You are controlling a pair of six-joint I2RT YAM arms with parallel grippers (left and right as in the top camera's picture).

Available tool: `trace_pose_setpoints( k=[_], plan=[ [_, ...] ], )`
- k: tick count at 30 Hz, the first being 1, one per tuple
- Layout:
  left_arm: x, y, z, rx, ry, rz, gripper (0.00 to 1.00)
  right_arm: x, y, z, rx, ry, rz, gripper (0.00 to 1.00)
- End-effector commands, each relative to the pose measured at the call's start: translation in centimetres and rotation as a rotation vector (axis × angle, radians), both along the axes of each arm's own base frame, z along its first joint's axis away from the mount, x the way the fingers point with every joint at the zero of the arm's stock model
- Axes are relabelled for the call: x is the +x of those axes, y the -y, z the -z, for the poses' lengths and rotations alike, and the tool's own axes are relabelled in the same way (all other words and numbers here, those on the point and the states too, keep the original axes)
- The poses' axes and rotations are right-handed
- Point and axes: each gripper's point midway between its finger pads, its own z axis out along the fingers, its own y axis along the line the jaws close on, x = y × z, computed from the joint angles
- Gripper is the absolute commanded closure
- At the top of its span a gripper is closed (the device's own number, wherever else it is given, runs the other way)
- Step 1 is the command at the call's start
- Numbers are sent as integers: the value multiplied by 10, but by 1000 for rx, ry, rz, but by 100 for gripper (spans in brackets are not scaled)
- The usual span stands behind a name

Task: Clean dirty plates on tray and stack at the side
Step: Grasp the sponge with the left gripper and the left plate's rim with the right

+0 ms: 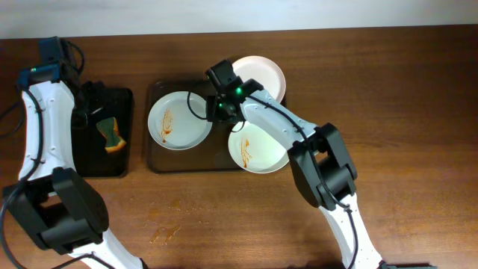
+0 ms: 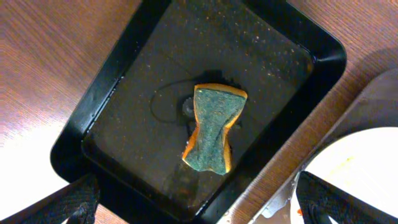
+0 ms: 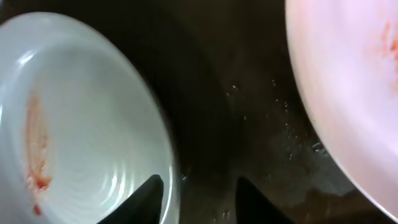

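The left gripper grabs the sponge across its narrow middle (image 1: 111, 134) (image 2: 213, 129) from the green side next, which leaves the yellow side free to wipe plates.
A dirty white plate (image 1: 179, 121) with red smears lies in the left half of the dark brown tray (image 1: 213, 158). A second smeared plate (image 1: 258, 147) rests on the tray's right edge. A third plate (image 1: 261, 75) sits on the tray's back right corner. My right gripper (image 1: 217, 110) is closing and low between the two dirty plates. In the right wrist view its jaws (image 3: 199, 190) straddle the rim of the left plate (image 3: 81, 124), with the other dirty plate (image 3: 348, 87) to the right. My left gripper (image 1: 93, 104) hangs open over the sponge (image 2: 212, 127).
The green and yellow sponge (image 1: 112, 134) lies in a small black tray (image 1: 89, 161) left of the brown tray. The black tray's wet floor (image 2: 143, 93) fills the left wrist view, with a plate's edge (image 2: 367, 168) at the lower right. A small stain (image 1: 166, 233) marks the table's front.
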Motion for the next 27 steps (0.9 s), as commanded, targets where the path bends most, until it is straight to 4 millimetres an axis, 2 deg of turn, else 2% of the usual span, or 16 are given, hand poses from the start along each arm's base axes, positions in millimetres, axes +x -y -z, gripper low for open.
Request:
trace_pose_setpoints(
  k=[1,3,5,6,11,13,15,16,18,20,21,25,27],
  plan=[
    [2,-7,0,22,1,-25,1,4,-9,9,14,3,25,62],
    [2,-9,-1,35,-1,-29,1,5,-11,11,20,5,25,63],
    [1,-11,-1,46,-5,-32,1,5,-19,12,32,22,14,76],
    [1,-11,0,45,-8,-32,1,4,-21,12,27,27,12,78],
    [1,-11,14,36,-40,-32,1,1,-19,15,6,21,14,80],
    [1,-12,20,33,-54,-33,1,-2,-15,18,-10,7,16,91],
    [0,-13,26,29,-68,-38,2,-3,-13,19,-16,0,18,96],
    [-2,-14,31,22,-89,-44,11,-3,-11,19,-12,-13,19,96],
    [-7,-12,46,0,-120,-88,36,-2,-8,18,0,-26,18,96],
    [-7,-12,56,-3,-131,-90,45,-2,-7,19,-3,-25,12,96],
    [-5,-13,65,-4,-135,-89,56,-2,-8,19,-4,-23,8,96],
    [1,-6,93,-51,-167,-15,64,-2,-8,18,-3,-22,8,96],
    [2,0,113,-83,-206,57,73,-2,-8,18,-1,-19,9,96]
  ],
)
